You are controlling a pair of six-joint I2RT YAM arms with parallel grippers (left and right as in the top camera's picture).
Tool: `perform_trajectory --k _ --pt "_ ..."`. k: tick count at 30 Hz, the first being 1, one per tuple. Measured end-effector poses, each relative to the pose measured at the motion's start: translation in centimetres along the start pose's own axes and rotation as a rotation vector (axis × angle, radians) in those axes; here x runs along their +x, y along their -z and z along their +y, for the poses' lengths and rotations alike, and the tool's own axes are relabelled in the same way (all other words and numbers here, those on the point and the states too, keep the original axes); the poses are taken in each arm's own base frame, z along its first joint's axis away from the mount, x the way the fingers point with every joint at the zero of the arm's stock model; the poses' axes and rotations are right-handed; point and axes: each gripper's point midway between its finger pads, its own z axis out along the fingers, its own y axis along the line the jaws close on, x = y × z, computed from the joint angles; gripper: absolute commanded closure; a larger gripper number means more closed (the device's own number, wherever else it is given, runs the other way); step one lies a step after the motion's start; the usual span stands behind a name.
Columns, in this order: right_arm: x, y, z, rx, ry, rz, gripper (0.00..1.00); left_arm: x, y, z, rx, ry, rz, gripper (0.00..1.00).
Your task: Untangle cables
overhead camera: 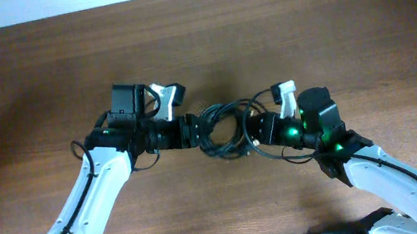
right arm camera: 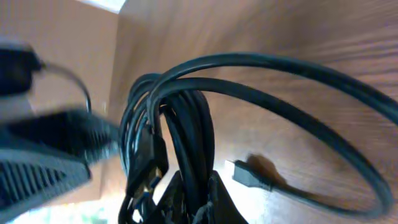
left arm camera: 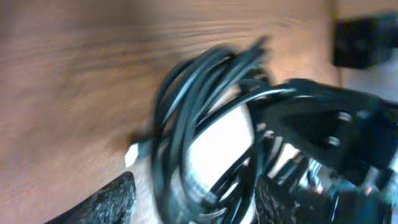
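The bundle of cables will be grabbed next by my left gripper, at the looped side opposite my right gripper. The plug end then stays free to untangle.
The cables (overhead camera: 223,127) are a bundle of thin black loops held up above the wooden table between my two grippers. My left gripper (overhead camera: 194,130) is at the bundle's left side. In the left wrist view its fingers (left arm camera: 196,208) stand wide apart with the blurred loops (left arm camera: 186,124) between them. My right gripper (overhead camera: 254,131) is at the bundle's right side. In the right wrist view its fingers (right arm camera: 202,202) are pinched on several strands of the cables (right arm camera: 186,124). One big loop sweeps out to the right, and a small black plug (right arm camera: 241,172) lies on the table.
The brown wooden table (overhead camera: 197,43) runs all round the arms. The right arm's black body (left arm camera: 323,124) sits close in front of the left gripper. A small pale cable tip (left arm camera: 130,154) lies on the wood beside the bundle.
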Motion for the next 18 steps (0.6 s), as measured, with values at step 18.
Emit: perform_trajectory --k 18 --pt "-1.4 0.1 -0.7 0.043 -0.134 -0.081 0.96 1.9 -3.3 -1.9 -0.149 0.241 0.011 0.37"
